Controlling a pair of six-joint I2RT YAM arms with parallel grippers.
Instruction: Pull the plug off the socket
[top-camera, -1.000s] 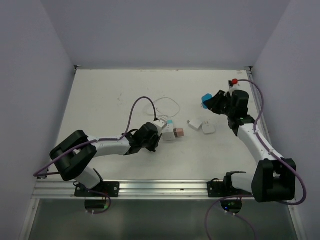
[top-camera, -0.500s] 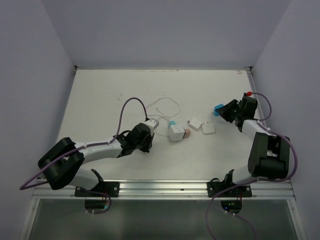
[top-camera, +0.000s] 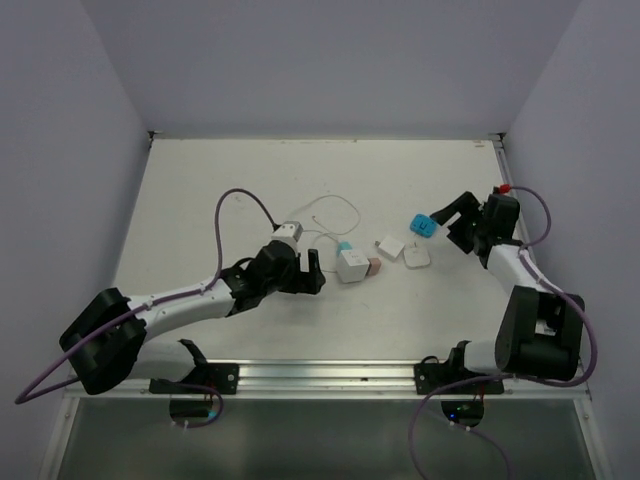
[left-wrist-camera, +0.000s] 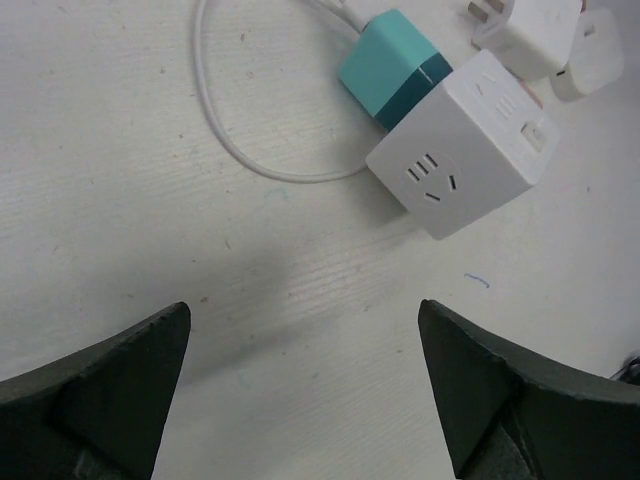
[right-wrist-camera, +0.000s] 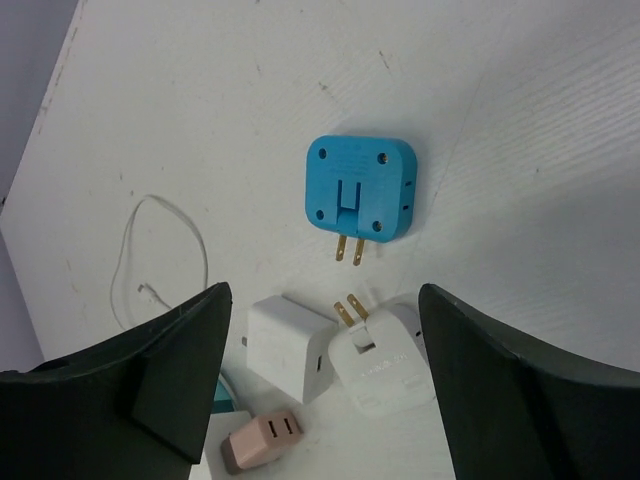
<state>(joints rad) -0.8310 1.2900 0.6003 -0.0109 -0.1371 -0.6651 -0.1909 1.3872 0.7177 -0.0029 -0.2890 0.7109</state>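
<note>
Next, my left gripper grabs the socket (top-camera: 351, 266) across its plug-free sides, which leaves the teal and pink plugs free to pull off.
The socket (top-camera: 351, 266) is a white cube lying mid-table, with a teal plug (top-camera: 344, 246) in its far face and a pink plug (top-camera: 373, 267) in its right face. My left gripper (top-camera: 312, 272) stands open just left of it, touching nothing. In the left wrist view the socket (left-wrist-camera: 465, 150) and teal plug (left-wrist-camera: 392, 68) lie ahead of the open left gripper (left-wrist-camera: 303, 310). A blue plug (top-camera: 424, 226) lies loose on the table, prongs showing (right-wrist-camera: 360, 190). My right gripper (top-camera: 452, 218) is open beside it, and in its wrist view the right gripper (right-wrist-camera: 325, 290) is empty.
Two flat white plugs (top-camera: 390, 247) (top-camera: 417, 258) lie between the socket and the blue plug. A thin white cable (top-camera: 330, 212) loops behind the socket. The table's right edge (top-camera: 520, 215) is close to the right arm.
The left gripper rose and opened. The right gripper opened and the blue plug now lies on the table.
</note>
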